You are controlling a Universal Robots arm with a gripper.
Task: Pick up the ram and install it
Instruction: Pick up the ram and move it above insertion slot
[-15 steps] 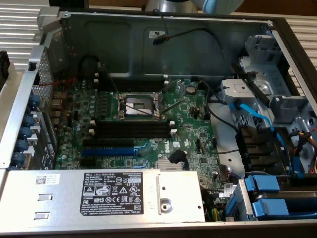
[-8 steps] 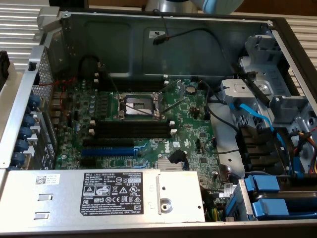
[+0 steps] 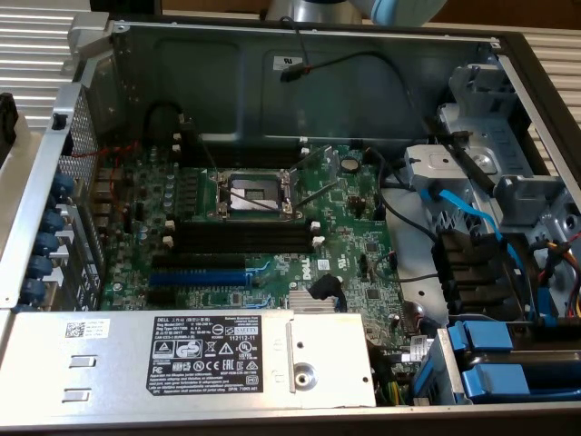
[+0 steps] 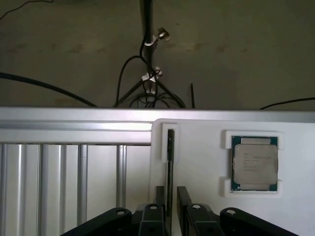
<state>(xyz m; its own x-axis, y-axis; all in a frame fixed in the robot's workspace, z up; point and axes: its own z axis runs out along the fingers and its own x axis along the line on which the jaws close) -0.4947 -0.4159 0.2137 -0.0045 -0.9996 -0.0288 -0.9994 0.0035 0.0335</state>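
Observation:
My gripper grabs the ram by its exposed middle (image 4: 170,202) next, where both sides of the ram stand free. A white slot closes around the end of the ram (image 4: 170,157).
The ram (image 4: 170,157) is a thin dark stick standing on edge in a narrow slot of a white holder (image 4: 202,147). My gripper (image 4: 171,199) hangs over it, with one black finger on each side of the stick. The fingers (image 4: 183,196) are open and a small gap shows beside the stick. In the exterior view the open computer case holds the green motherboard (image 3: 345,218), with long black memory slots (image 3: 245,234) with white end clips below the CPU socket (image 3: 252,191). A pale blue part of my arm (image 3: 399,9) shows at the top edge.
A processor chip (image 4: 255,163) lies in a recess of the white holder. A ribbed metal surface (image 4: 59,172) sits beside the holder, and beyond it a stand and cables (image 4: 147,73) rest on the floor. In the case are a blue expansion slot (image 3: 200,270), a power supply (image 3: 182,359) and blue drive cables (image 3: 472,218).

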